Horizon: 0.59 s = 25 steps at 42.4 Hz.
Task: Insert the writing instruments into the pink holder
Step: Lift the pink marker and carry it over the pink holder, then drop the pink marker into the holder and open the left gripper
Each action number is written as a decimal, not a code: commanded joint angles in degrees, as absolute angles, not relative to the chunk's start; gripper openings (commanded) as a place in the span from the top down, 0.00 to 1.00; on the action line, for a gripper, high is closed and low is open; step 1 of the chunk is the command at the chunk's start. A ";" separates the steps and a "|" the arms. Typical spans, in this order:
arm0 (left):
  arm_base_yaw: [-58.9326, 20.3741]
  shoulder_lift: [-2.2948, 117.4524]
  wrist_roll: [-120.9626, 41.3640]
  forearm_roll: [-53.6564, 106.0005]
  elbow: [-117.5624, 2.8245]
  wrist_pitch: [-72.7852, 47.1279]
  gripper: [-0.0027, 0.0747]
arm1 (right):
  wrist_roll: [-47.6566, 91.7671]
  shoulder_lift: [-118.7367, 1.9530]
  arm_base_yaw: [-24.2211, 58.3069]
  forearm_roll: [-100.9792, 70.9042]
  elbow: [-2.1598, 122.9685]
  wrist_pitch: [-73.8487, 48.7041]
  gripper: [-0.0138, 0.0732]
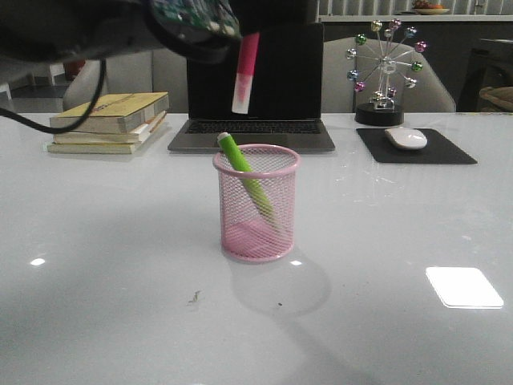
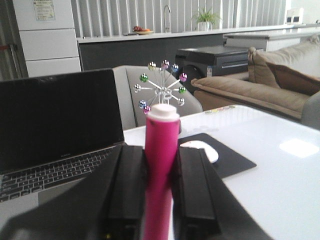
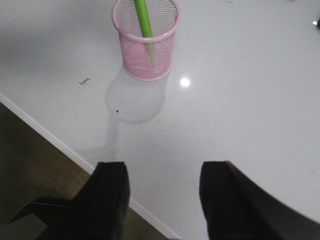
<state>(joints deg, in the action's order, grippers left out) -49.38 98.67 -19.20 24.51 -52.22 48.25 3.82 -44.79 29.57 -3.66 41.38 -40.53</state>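
Note:
I should wait to open my left gripper, because the pink-red marker's lower tip hangs above the pink holder's rim and isn't inside the holder yet. I should lower my left gripper about 7 cm first, then let go of the marker.
The pink holder (image 1: pixel 256 204) stands upright mid-table, also in the right wrist view as pink holder (image 3: pixel 145 40). A green marker (image 1: pixel 245 175) leans inside it, green end above the rim; the green marker (image 3: pixel 145 21) shows there too. My left gripper (image 2: pixel 161 165) is shut on the pink-red marker (image 2: pixel 161 145). In the front view that pink-red marker (image 1: pixel 244 74) hangs white tip down, just above the holder and slightly left of its middle. My right gripper (image 3: pixel 162 172) is open and empty, over the table's near edge, well short of the holder.
A laptop (image 1: pixel 252 88) sits behind the holder, a stack of books (image 1: pixel 108 120) at back left. A ball ornament (image 1: pixel 386 72) and a mouse (image 1: pixel 405 138) on a black pad (image 1: pixel 417 147) are at back right. The table edge (image 3: pixel 60 145) drops to the floor.

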 commanded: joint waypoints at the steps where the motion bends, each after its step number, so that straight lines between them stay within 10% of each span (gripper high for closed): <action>1: -49.84 99.40 -19.19 23.95 -55.27 53.68 0.85 | 4.04 -44.27 29.13 -3.58 43.07 -36.76 0.33; 16: -49.84 105.37 -19.19 23.60 -55.77 53.93 0.83 | 4.04 -44.27 29.13 -3.58 43.07 -36.76 0.33; 25: -49.84 105.37 -19.19 20.35 -55.80 54.41 0.55 | 4.04 -44.27 29.13 -3.58 43.07 -36.76 0.33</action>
<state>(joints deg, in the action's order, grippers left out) -49.46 108.14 -19.20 23.24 -54.18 48.71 3.82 -44.79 29.57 -3.66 41.38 -40.53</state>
